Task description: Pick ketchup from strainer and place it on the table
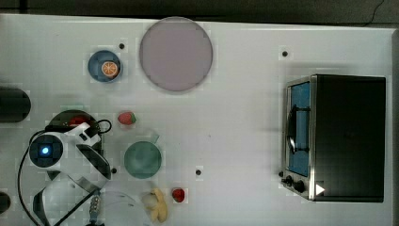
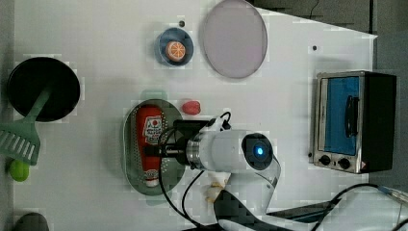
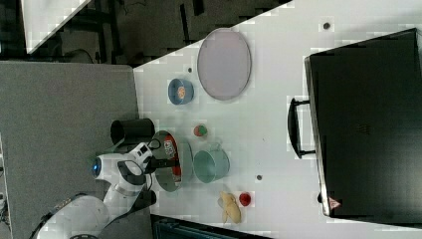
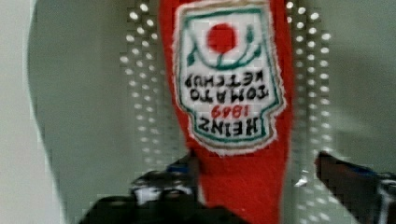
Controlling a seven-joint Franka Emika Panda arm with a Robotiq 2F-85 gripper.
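Note:
The gripper takes hold of the ketchup's red body (image 2: 151,156) (image 4: 241,175) beside the label's HEINZ lettering next, to lift the ketchup from the strainer onto the table.
The ketchup (image 2: 153,127) is a slim red bottle with a white label, lying lengthwise in the pale green strainer (image 2: 131,159) on the white table (image 1: 244,117). In the wrist view the ketchup (image 4: 233,93) runs between my two fingers over the strainer's perforated bottom (image 4: 84,93). My gripper (image 4: 259,163) is open astride the bottle's upper body, toward the neck. One finger (image 4: 187,170) touches its side, and the other stands a little apart from it. In the left view the gripper (image 2: 153,150) reaches over the bottle from the left view's right. In the top view my wrist covers most of the strainer (image 1: 61,117).
A green cup (image 1: 142,159) stands just to the top view's right of the strainer, with a strawberry (image 1: 126,117) beside it. A banana (image 1: 157,205), a small red fruit (image 1: 178,194), a blue bowl (image 1: 104,66), a grey plate (image 1: 175,53) and a toaster oven (image 1: 339,136) share the table.

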